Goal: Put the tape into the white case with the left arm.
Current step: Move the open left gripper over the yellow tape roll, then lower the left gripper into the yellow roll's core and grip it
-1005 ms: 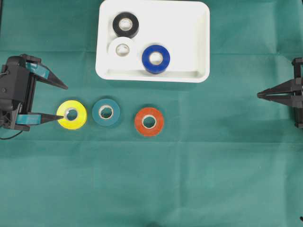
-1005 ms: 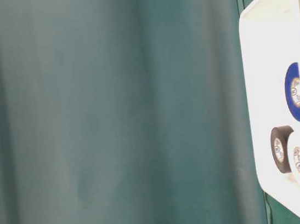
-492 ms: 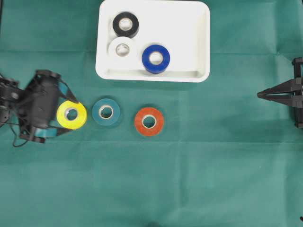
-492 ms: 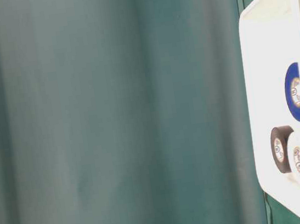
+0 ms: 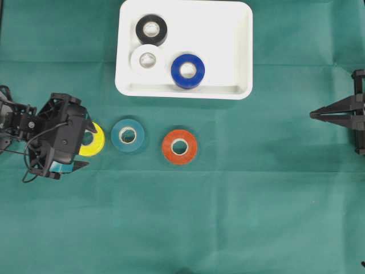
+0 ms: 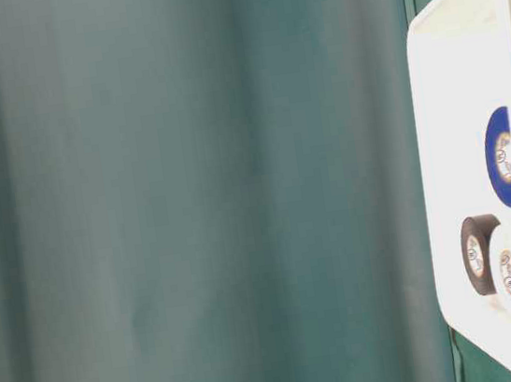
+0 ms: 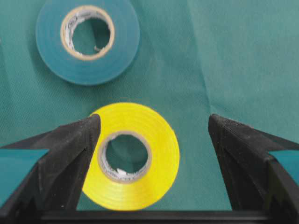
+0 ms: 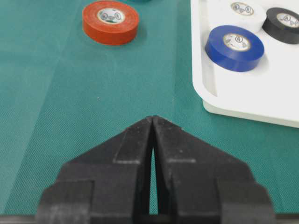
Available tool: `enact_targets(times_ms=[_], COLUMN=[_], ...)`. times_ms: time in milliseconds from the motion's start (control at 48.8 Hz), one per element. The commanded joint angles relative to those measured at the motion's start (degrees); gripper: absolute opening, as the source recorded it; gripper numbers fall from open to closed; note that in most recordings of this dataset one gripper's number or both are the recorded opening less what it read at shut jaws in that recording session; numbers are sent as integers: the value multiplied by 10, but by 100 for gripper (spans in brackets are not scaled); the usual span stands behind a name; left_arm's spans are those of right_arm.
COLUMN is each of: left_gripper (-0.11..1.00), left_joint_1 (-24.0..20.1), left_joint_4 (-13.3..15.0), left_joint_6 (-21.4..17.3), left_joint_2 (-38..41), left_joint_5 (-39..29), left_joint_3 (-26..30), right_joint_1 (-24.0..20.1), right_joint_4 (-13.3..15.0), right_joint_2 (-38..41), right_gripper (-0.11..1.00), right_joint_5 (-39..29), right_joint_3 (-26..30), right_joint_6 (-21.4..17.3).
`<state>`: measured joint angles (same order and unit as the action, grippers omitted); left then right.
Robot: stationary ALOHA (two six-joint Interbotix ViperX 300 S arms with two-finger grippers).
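The yellow tape's hole has both fingers above and outside it, so they would miss if they closed now. My left gripper should first lower one finger into the tape's hole, then close on the tape.
A yellow tape roll lies flat on the green cloth at the left, partly under my left arm. My left gripper is open and points down over it. In the left wrist view the yellow tape roll lies between the fingers of the left gripper. The left fingertip overlaps the roll's edge and the right fingertip stands well apart from it. The white case at the top centre holds a black roll, a white roll and a blue roll.
A teal roll and a red roll lie in a row to the right of the yellow one. My right gripper rests shut at the right edge, above bare cloth. The white case also appears in the table-level view.
My left gripper has swung from beside the yellow roll to over it, tilting downward so the fingers straddle the roll. The rolls and the right arm have not moved.
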<state>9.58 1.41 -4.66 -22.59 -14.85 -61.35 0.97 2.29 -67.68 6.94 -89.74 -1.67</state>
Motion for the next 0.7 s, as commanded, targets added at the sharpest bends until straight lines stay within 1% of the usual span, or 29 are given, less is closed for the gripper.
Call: enact_targets(times_ms=[0,123,308,677], left_gripper=[92,92,92,92], left_joint_1=[2,2,1,2], left_joint_4=[0,0,0,1], left_joint_6=[4,13,15,17], left_joint_2=[-10,-7,11,87], left_joint_5=[-4,-9,-9,-6], left_joint_3=[3,2,4,10], right_joint_1=[1,1,1,1], right_joint_4=[0,0,0,0], right_joint_2=[5,5,5,5], right_gripper=[-10,-10,-10,-10], right_joint_5=[6,6,6,6], right_joint_3=[6,6,6,6], right_joint_6=[0,0,0,0])
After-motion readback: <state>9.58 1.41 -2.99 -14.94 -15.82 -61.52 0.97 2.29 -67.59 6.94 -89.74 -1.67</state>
